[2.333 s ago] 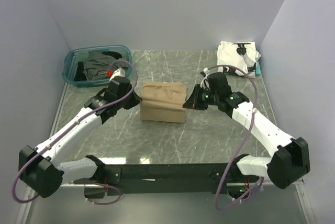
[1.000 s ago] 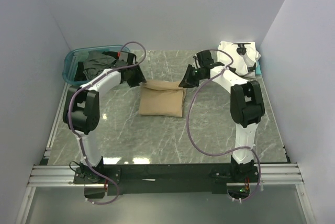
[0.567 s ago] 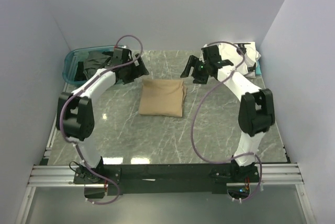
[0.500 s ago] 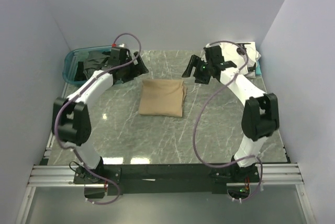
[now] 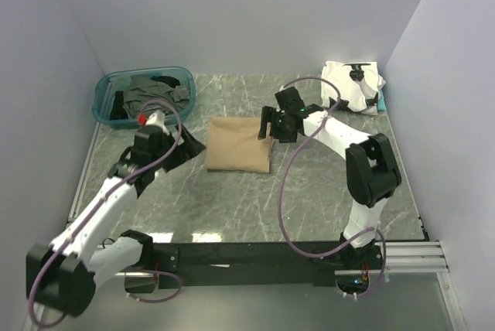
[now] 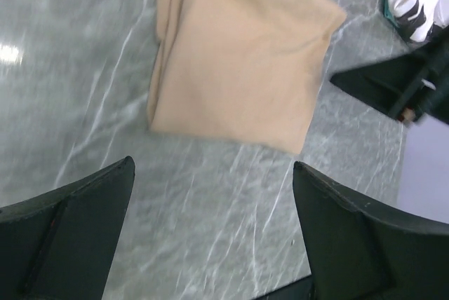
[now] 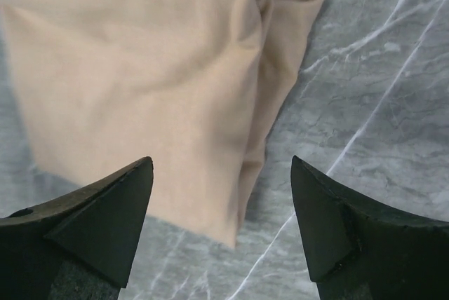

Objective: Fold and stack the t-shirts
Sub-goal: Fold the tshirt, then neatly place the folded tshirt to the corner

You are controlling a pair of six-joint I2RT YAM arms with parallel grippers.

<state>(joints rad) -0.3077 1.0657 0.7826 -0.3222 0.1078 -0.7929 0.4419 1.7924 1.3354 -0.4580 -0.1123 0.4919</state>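
Note:
The fingers of my right gripper are above the tan t-shirt's folded edge (image 5: 271, 144) (image 7: 238, 175), so the gripper should go lower before it closes on that edge.
A tan t-shirt (image 5: 238, 144) lies folded in a neat rectangle on the marble table. My left gripper (image 5: 189, 145) hovers just left of it, open and empty; in the left wrist view the tan t-shirt (image 6: 238, 55) sits beyond the left gripper (image 6: 214, 167). My right gripper (image 5: 267, 126) is at the shirt's right edge, open; in the right wrist view the right gripper (image 7: 221, 161) straddles the folded edge of the tan t-shirt (image 7: 140, 69) without touching it. A white t-shirt with black patches (image 5: 352, 85) lies folded at the back right. Dark t-shirts (image 5: 151, 93) lie crumpled in the bin.
A teal plastic bin (image 5: 106, 87) stands at the back left corner. Grey walls close in the table on three sides. The black rail (image 5: 247, 255) with the arm bases runs along the near edge.
Both grippers opened and let go of the tan shirt's far edge. The left arm pulled back toward the near left; the right gripper dropped to the shirt's right edge.

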